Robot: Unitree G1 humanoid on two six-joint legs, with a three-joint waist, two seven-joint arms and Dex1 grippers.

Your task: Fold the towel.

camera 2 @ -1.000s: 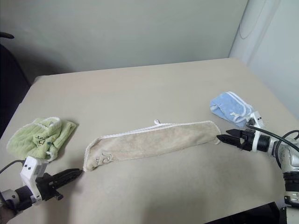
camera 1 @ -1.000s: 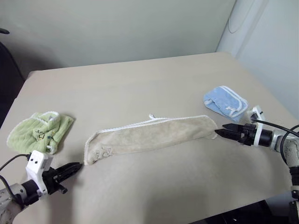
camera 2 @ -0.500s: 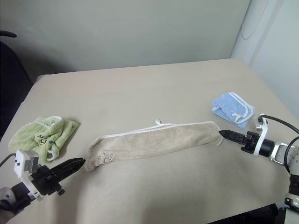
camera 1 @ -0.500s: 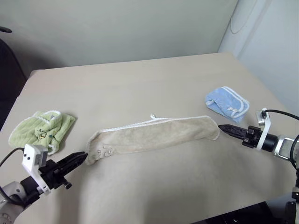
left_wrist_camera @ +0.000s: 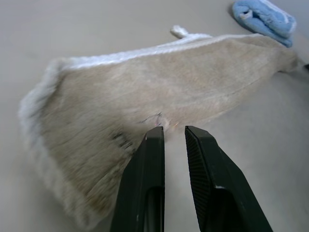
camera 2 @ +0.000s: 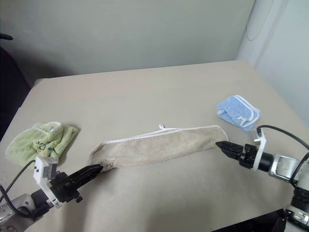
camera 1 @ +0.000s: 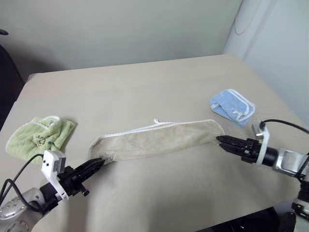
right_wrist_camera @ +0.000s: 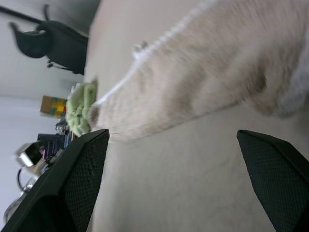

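Observation:
The beige towel needs to be folded into a shorter bundle, so my right gripper should next grab its end near the light-blue towel.
The towel is a long beige strip with white corded edging, lying flat across the middle of the table. My left gripper is at its left end, right by the small dark embroidered mark. Its fingers are open by only a narrow gap, with nothing between them. My right gripper points at the towel's right end from the near side. Its jaws stand wide open, with the towel's end lying ahead of them, ungripped.
A small crumpled light-green towel lies at the left edge of the table. A folded light-blue towel lies to the right, behind my right gripper. The table's near edge runs just below both arms. A dark chair stands off the table's left side.
My left gripper has moved right, up to the towel's left corner. My right gripper has rolled over and shifted left along the towel's right end. The towel has not moved.

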